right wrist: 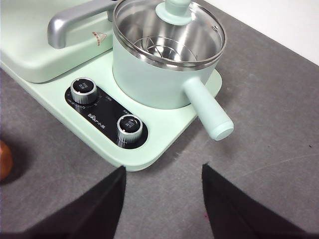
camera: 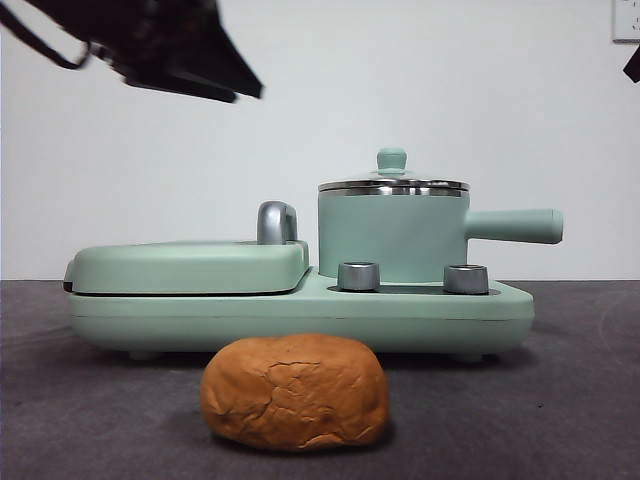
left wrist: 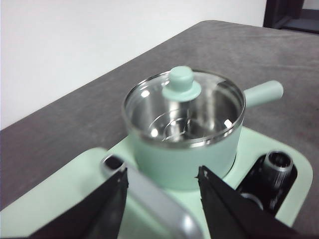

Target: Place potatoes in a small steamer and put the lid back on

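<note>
The glass lid (camera: 392,183) is as wide as the whole steamer, too wide for my fingers, so my left gripper needs to grab it by its narrow green knob (camera: 392,160) next.
The bread roll (camera: 295,392), an orange-brown cracked lump, lies on the dark table in front of the appliance; only its edge shows in the right wrist view (right wrist: 4,159). The mint-green small pot (camera: 392,240) stands on the appliance's right half, with its handle pointing right. The glass lid (camera: 392,183) sits closed on its rim, and a steel rack shows through the glass (left wrist: 182,87). My left gripper (left wrist: 162,179) hangs open high above the griddle side, short of the pot (left wrist: 184,154), holding nothing. My right gripper (right wrist: 163,172) is open and empty, high over the table near the pot's handle (right wrist: 207,109).
The green appliance base (camera: 300,315) carries a closed flat griddle plate (camera: 190,265) with a grey steel handle (camera: 276,222) on its left half. Two steel knobs (right wrist: 84,90) (right wrist: 129,127) sit on its front. A white wall stands behind.
</note>
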